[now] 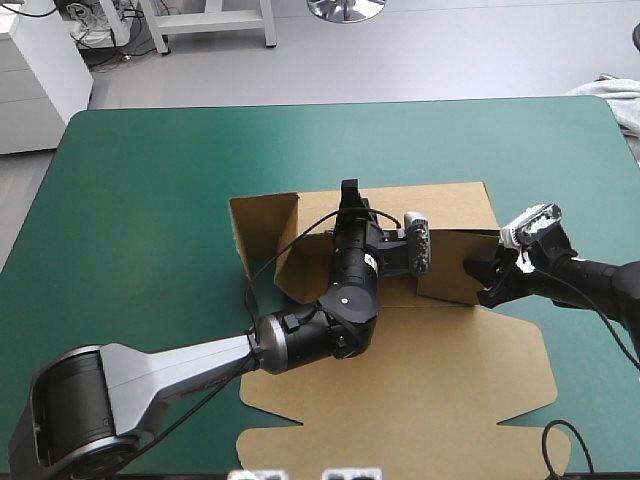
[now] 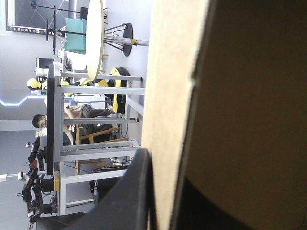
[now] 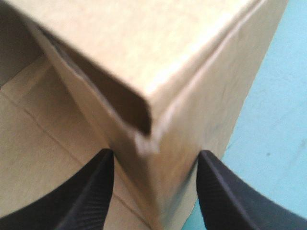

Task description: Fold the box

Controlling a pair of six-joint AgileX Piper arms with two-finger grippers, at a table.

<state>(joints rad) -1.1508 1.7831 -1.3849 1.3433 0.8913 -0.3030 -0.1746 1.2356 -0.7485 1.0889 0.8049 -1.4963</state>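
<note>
My right gripper is going to grip the upright end of the box by its top edge (image 3: 156,165) next, so the box can be folded into shape.
The brown box (image 1: 450,208) sits mid-table with its back and side walls raised and its lid (image 1: 420,380) flat toward the near edge. My left gripper (image 1: 350,197) reaches over the tray to the top of the back wall. In the left wrist view the board (image 2: 168,96) runs edge-on between the black fingers (image 2: 134,196), which are pinched on it. My right gripper (image 1: 486,282) is at the near end of the right wall. In the right wrist view its fingers (image 3: 91,191) stand apart on either side of that wall's corner (image 3: 192,86).
The teal-green cover (image 1: 140,200) lies bare to the left of the box and behind it. A pale grey cloth (image 1: 615,100) lies beyond the table's far right corner. Teal-green cover (image 3: 273,120) also shows just outside the right wall.
</note>
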